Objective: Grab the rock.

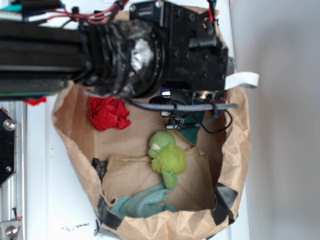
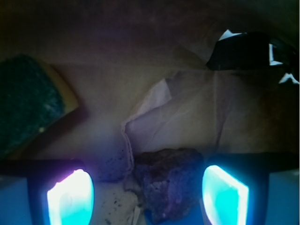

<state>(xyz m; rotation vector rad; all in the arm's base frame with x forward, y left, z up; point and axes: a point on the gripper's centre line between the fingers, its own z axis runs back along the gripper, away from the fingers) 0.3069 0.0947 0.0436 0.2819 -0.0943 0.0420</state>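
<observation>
The gripper should close on the lumpy rock (image 2: 169, 185), because its fingertips reach down on both sides of the rock in the wrist view. Closing now would hold it now.
The rock (image 2: 168, 183), a lumpy brown-grey stone, lies on crumpled brown paper low in the wrist view. My gripper (image 2: 147, 197) is open and straddles it. The left fingertip (image 2: 70, 197) glows well clear of the stone. The right fingertip (image 2: 225, 194) stands close beside it, with a thin gap. In the exterior view the gripper (image 1: 176, 119) hangs low inside the paper-lined bin under the black wrist, and the rock is hidden beneath it.
A red wrinkly ball (image 1: 109, 113) lies left of the gripper. A green plush toy (image 1: 167, 157) sits just in front of it, and a teal cloth (image 1: 145, 202) lies beyond that. A green sponge (image 2: 28, 108) is at the left of the wrist view. Brown paper walls (image 1: 240, 150) ring the area.
</observation>
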